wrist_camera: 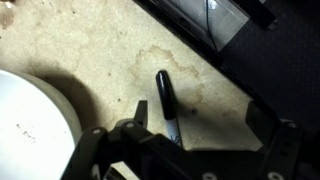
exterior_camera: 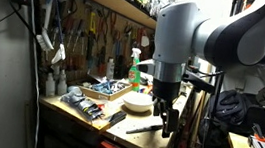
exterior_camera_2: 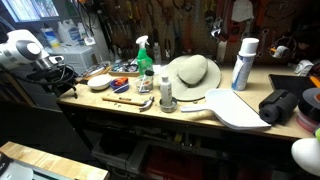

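Observation:
Shadowed tabletop shows under my gripper's fingers, above the marker [exterior_camera: 146, 129], so it is too early to close. My gripper should move about 3 cm outward and lower about 2 cm first, then close on the marker.
A black marker [wrist_camera: 164, 97] lies on the stained beige tabletop [wrist_camera: 100, 50]. In the wrist view it points away from the camera, between my fingers and closer to the left one. My gripper [wrist_camera: 200, 112] is open and empty, just above the table with its fingers on either side of the marker. In an exterior view the gripper [exterior_camera: 168, 118] hangs straight down over the marker [exterior_camera: 146, 129] near the bench's front edge. A white bowl [wrist_camera: 30, 125] sits close to the left of the gripper; it also shows in an exterior view [exterior_camera: 137, 102].
A green spray bottle [exterior_camera_2: 145, 55], a hat [exterior_camera_2: 193, 72], a white can [exterior_camera_2: 243, 62], a white dustpan [exterior_camera_2: 235, 108] and a black roll [exterior_camera_2: 280, 105] stand on the bench. A tool pegboard [exterior_camera: 97, 30] backs it. The bench's dark edge [wrist_camera: 215, 20] lies beyond the marker.

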Robot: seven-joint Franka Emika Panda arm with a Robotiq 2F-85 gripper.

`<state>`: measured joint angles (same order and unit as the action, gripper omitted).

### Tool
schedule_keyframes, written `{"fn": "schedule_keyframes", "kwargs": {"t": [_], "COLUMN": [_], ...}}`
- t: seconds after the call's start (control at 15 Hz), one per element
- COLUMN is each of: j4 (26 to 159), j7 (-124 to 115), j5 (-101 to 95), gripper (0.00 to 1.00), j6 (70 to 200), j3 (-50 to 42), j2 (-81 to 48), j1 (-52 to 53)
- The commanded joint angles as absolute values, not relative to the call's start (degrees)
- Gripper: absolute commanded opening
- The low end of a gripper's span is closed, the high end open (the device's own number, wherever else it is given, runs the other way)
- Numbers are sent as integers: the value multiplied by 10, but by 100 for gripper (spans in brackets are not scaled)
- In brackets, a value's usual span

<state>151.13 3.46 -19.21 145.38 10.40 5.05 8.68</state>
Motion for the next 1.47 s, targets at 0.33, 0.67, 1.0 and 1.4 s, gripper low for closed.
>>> {"fn": "schedule_keyframes", "kwargs": {"t": [0.33, 0.67, 1.0, 1.4], "j4": [1472, 1445, 1434, 1415], "j7": [118, 200, 204, 204], "j5": [-127, -83, -92, -91], "gripper": [100, 74, 62, 57], "j6": [1431, 1400, 1402, 1401], "j3": [98, 90, 86, 84], "j2": [20, 9, -11, -40], "j1": [92, 86, 84, 79]}}
